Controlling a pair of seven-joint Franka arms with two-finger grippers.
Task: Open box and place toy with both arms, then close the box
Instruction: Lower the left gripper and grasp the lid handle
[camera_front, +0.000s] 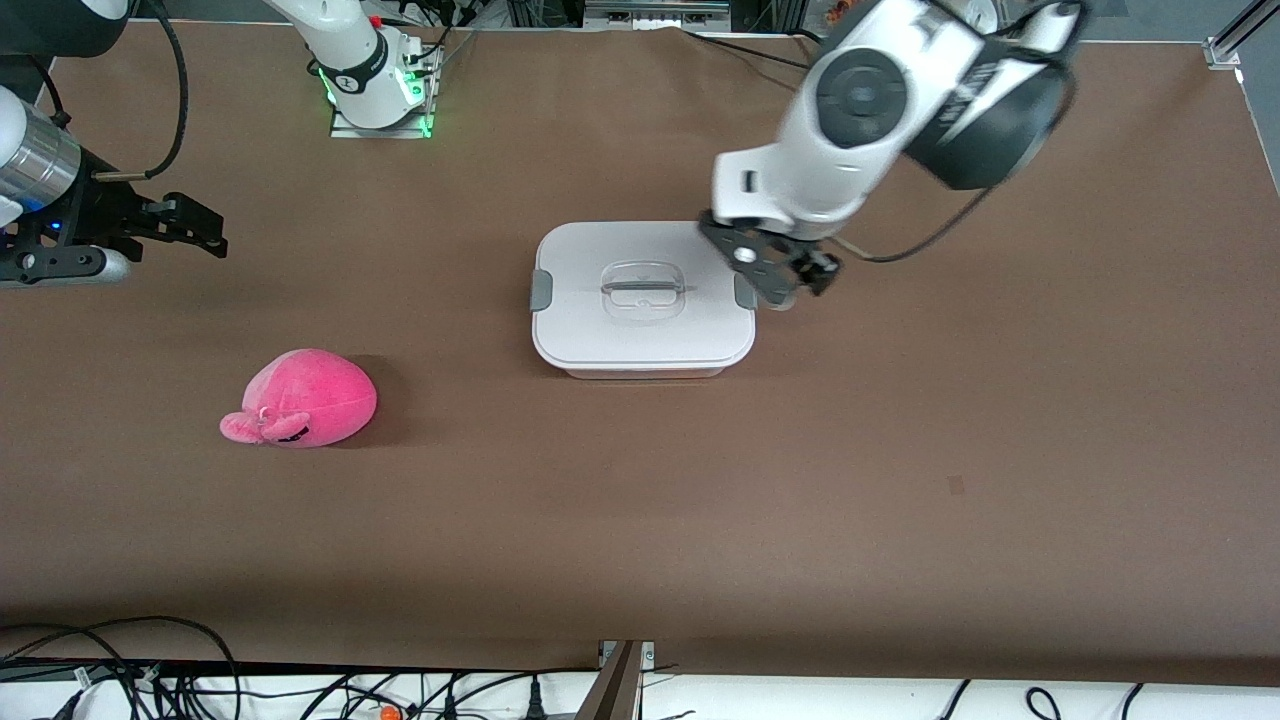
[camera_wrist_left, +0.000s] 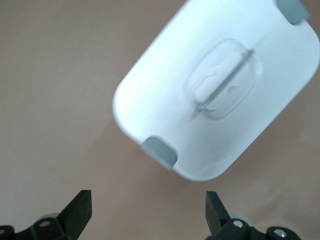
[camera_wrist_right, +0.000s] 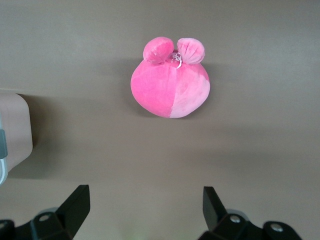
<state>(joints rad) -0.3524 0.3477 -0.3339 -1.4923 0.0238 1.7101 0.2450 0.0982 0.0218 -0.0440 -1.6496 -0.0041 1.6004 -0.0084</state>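
Observation:
The white lid is wider than the open fingers, so the robot's left gripper will grab it by its narrow handle bar (camera_front: 643, 287) (camera_wrist_left: 226, 81).
The box (camera_front: 643, 300) stands closed at the table's middle, its white lid on, with grey side clips and a clear recessed handle. It also shows in the left wrist view (camera_wrist_left: 220, 85). My left gripper (camera_front: 782, 272) is open and empty, hanging beside the box's clip at the left arm's end; its fingers (camera_wrist_left: 80, 210) stand wide apart. The pink toy (camera_front: 305, 398) lies on the table toward the right arm's end, nearer the front camera than the box, and shows in the right wrist view (camera_wrist_right: 170, 82). My right gripper (camera_front: 205, 232) is open and empty, raised over the table's right-arm end.
The brown table top (camera_front: 900, 450) spreads bare around the box and toy. The right arm's base (camera_front: 375, 85) stands at the edge farthest from the front camera. Cables (camera_front: 150, 680) hang below the table's front edge.

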